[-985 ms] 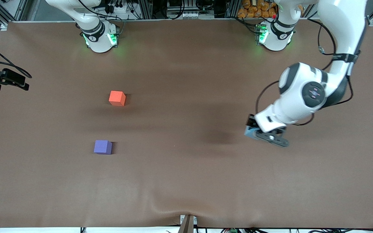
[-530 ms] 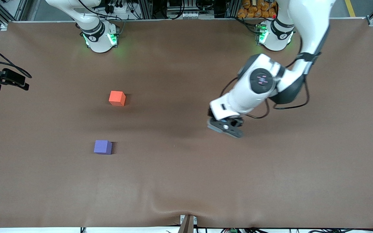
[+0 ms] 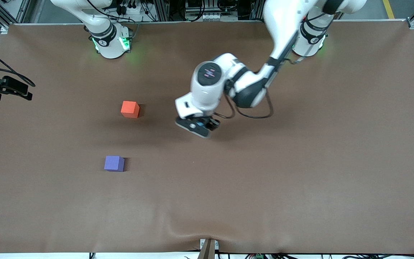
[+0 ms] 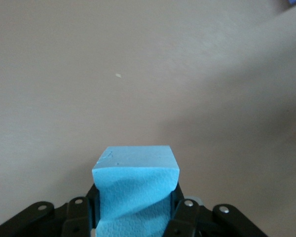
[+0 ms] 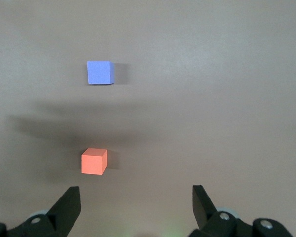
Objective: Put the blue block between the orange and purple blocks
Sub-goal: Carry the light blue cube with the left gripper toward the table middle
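My left gripper holds the blue block and should keep holding it until the block is lower. The block's lower edge is above the table, so the block would fall if I opened now.
My left gripper is shut on the sky-blue block and holds it above the bare table, toward the left arm's end from the orange block. In the front view the blue block is almost hidden under the hand. The purple block lies nearer to the front camera than the orange one, with a gap between them. The right wrist view shows the orange block and the purple block below my right gripper, which is open, empty and held high; the right arm waits.
The brown table mat has a wrinkle at its front edge. My black right gripper juts in at the right arm's end of the table.
My left arm has swung with the blue block from the left arm's end of the table toward the orange and purple blocks. The two blocks and the right arm have not moved.
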### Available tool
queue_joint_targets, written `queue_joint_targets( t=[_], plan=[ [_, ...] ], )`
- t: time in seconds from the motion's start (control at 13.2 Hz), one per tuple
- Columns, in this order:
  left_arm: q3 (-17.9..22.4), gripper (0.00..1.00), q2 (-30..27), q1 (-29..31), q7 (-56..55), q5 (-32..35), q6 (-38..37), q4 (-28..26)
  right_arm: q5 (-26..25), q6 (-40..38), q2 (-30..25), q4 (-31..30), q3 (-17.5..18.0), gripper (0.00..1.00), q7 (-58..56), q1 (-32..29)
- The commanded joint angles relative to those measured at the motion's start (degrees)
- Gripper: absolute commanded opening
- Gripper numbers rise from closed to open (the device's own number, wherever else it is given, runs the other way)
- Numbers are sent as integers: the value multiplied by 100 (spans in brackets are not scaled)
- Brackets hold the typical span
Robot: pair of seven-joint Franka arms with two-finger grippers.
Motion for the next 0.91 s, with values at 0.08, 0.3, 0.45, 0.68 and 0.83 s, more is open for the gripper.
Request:
queue_joint_targets(
  t=[0.08, 0.3, 0.45, 0.68, 0.83],
  plan=[
    [137, 0, 834, -386, -632, -33, 0, 995, 71, -21, -29, 26, -13, 100, 50, 14],
    [146, 0, 1124, -360, -817, -33, 526, 996, 80, -20, -28, 44, -13, 100, 50, 49],
    [146, 0, 1327, -351, -1325, -42, 861, 996, 80, 6, -20, 53, -13, 100, 50, 5],
    [155, 0, 1442, -351, -2274, -42, 932, 996, 89, 6, -28, 53, -4, 100, 50, 49],
    [163, 3, 1477, -351, -2663, -42, 985, 978, 97, 6, -28, 53, -4, 100, 50, 40]
  ],
)
